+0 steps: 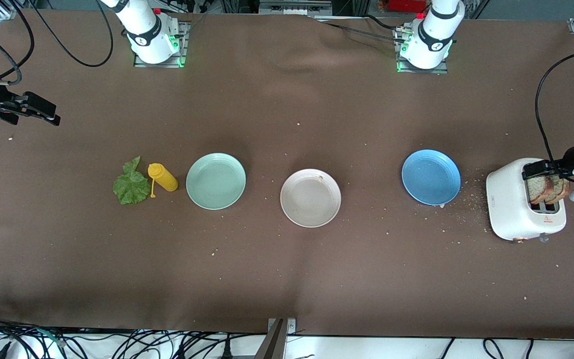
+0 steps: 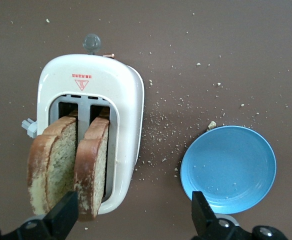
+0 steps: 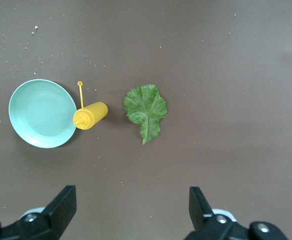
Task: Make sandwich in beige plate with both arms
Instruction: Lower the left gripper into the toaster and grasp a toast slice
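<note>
My left gripper should take hold of the bread slice by its crust edge [image 1: 540,186] above the toaster slot next. That will start the sandwich in the beige plate [image 1: 311,198].
The beige plate [image 1: 311,198] lies empty at the table's middle. Two brown bread slices [image 1: 546,189] [image 2: 68,162] stand upright in the slots of a white toaster [image 1: 525,205] [image 2: 93,85] at the left arm's end. My left gripper [image 1: 541,170] [image 2: 132,215] hovers open over the toaster, one finger beside the slices and nothing between the jaws. A green lettuce leaf [image 1: 131,185] [image 3: 145,111] lies flat toward the right arm's end. My right gripper [image 1: 48,113] [image 3: 131,207] hangs open and empty above the table.
A yellow squeeze bottle [image 1: 163,177] [image 3: 90,115] lies on its side between the lettuce and a mint-green plate [image 1: 215,180] [image 3: 41,113]. A blue plate [image 1: 431,177] [image 2: 228,167] sits beside the toaster, with crumbs scattered between them.
</note>
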Motion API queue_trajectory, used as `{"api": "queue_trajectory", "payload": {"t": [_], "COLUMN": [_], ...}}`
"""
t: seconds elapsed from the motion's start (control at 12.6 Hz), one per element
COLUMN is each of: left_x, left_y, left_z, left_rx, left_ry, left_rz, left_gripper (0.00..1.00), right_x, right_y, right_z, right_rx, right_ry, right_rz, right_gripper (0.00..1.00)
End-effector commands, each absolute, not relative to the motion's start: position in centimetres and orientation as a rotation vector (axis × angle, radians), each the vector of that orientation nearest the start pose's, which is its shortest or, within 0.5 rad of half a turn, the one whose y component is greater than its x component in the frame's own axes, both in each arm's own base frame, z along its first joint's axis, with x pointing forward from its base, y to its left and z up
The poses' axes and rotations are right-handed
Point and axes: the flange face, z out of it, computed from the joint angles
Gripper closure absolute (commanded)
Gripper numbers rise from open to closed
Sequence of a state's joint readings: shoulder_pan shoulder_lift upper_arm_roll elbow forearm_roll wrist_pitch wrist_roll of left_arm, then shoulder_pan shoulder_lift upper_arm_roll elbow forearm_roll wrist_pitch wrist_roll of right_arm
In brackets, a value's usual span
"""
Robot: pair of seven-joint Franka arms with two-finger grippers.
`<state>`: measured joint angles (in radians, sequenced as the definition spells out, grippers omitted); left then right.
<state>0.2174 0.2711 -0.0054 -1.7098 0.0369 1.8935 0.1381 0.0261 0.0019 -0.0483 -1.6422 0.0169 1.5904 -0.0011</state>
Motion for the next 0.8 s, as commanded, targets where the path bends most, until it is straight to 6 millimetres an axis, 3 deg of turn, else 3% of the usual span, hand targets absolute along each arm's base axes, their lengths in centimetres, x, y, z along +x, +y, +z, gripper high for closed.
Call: {"api": "queue_trajectory", "payload": {"t": [0.0, 0.56, 0.72], "left_x": [61.8, 61.9, 62.3], "left_y": [14.9, 16.3, 16.3], "left_z": [40.2, 38.8, 39.6], "left_rx": [-3.106, -3.065, -3.063], "left_ry": [-0.077, -0.07, -0.071], "left_rz": [0.164, 0.204, 0.178], "left_gripper": [0.0, 0.0, 0.0], "right_x": [55.3, 55.3, 55.3], "right_y": [-1.0, -0.9, -0.9], "right_z": [59.8, 59.8, 59.8], "right_rx": [-3.128, -3.128, -3.128], "right_ry": [0.051, 0.046, 0.046], "right_rz": [0.084, 0.084, 0.084], "right_gripper": [0.0, 0.0, 0.0]}}
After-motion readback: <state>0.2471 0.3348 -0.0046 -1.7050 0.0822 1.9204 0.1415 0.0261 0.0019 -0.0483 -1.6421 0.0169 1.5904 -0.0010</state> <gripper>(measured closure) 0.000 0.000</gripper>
